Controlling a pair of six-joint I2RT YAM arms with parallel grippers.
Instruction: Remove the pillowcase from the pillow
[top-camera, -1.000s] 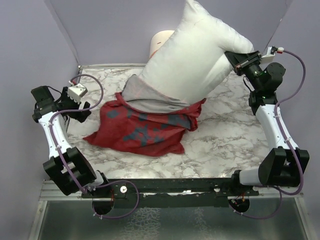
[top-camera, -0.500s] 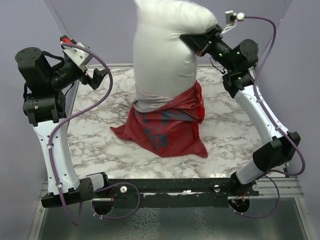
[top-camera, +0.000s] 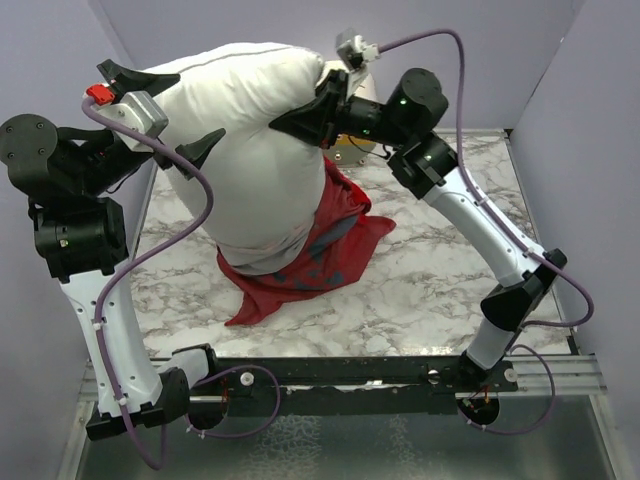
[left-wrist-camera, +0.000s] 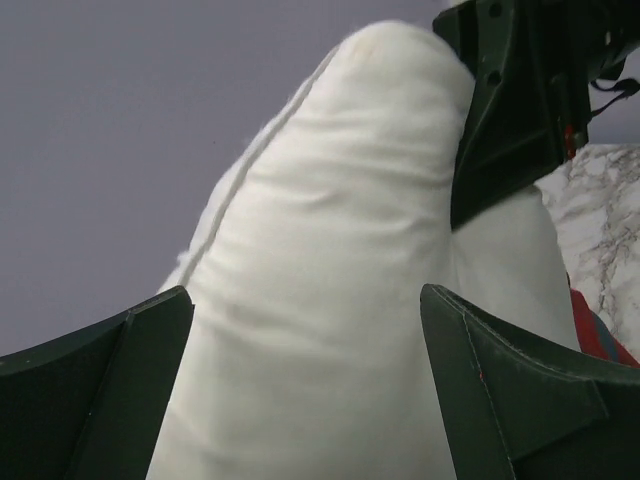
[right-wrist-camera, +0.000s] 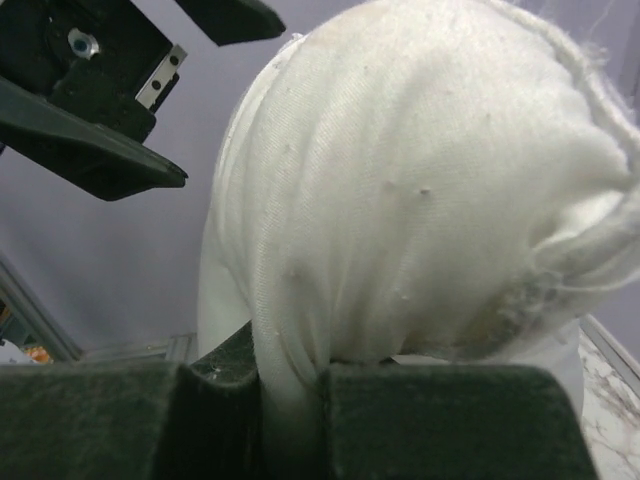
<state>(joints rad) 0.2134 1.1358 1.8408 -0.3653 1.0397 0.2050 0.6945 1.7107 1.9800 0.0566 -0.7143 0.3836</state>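
The red pillowcase (top-camera: 310, 255) should stay free to remove, so I will next grab the white pillow's bare end (top-camera: 196, 108) with my left gripper, away from the pillowcase.
The white pillow (top-camera: 250, 150) is held high over the table, its lower end still inside the red pillowcase (top-camera: 310, 255), which hangs down to the marble top. My right gripper (top-camera: 290, 120) is shut on a pinch of the pillow's top right fabric (right-wrist-camera: 300, 390). My left gripper (top-camera: 165, 115) is open, its jaws spread on either side of the pillow's upper left end (left-wrist-camera: 310, 330); the pillow lies between the fingers (left-wrist-camera: 500, 390), touching neither that I can see. The right gripper's dark fingers (left-wrist-camera: 510, 110) show in the left wrist view at the pillow's top.
The marble table (top-camera: 440, 270) lies below, with purple walls at the back and sides. A cream-and-orange object (top-camera: 352, 148) is mostly hidden behind the right arm. A metal rail (top-camera: 350, 375) runs along the near edge.
The right gripper has swung the pillow up and to the left, the pillowcase staying roughly in place. The left arm has risen and its open gripper now straddles the pillow's upper left end.
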